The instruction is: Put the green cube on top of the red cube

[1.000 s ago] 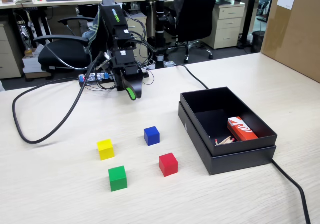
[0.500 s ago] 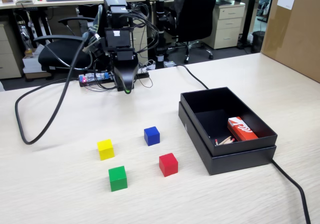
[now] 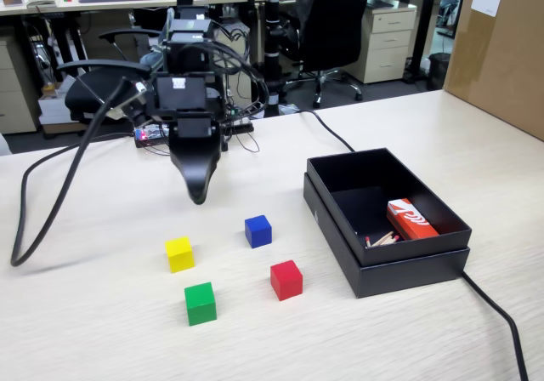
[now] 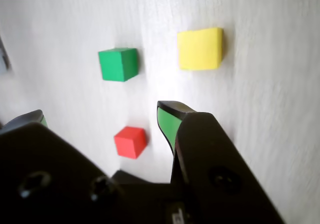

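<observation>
My gripper grabs the opposite sides of the green cube [image 3: 201, 303] next, to stack it on the red cube [image 3: 286, 279].
The green cube [image 3: 201, 303] sits on the pale wooden table at the front, left of the red cube [image 3: 286, 279]. Both stand apart on the table. My gripper [image 3: 197, 192] hangs above the table behind the cubes, pointing down, touching nothing. In the wrist view my gripper [image 4: 102, 117] is open and empty, its green-lined fingertips [image 4: 167, 119] spread wide. The red cube [image 4: 130, 142] shows between the jaws, far below them. The green cube [image 4: 118, 64] lies further out in that view.
A yellow cube [image 3: 179, 253] [image 4: 200, 49] and a blue cube [image 3: 257, 230] stand near the other two. An open black box [image 3: 387, 258] holding a red-and-white packet [image 3: 410, 218] sits at the right. A black cable [image 3: 51, 202] loops at the left.
</observation>
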### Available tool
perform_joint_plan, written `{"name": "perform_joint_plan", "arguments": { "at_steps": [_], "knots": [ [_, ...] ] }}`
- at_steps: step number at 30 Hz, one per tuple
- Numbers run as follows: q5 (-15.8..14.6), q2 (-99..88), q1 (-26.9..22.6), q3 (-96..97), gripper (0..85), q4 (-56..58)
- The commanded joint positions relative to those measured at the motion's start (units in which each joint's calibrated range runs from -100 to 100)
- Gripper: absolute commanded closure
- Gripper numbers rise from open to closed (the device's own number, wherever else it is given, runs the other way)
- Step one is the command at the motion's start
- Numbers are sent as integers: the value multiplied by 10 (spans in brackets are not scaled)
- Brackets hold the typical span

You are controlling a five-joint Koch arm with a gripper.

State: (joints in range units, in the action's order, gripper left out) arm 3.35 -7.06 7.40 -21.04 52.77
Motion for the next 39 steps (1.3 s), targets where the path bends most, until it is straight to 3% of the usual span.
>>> {"name": "perform_joint_plan", "arguments": {
  "at_steps": [1, 18, 39],
  "knots": [
    [14, 62, 5, -109, 408, -11],
    [21, 294, 14, -227, 408, -50],
    [25, 374, 6, -238, 410, -119]
  ]
}}
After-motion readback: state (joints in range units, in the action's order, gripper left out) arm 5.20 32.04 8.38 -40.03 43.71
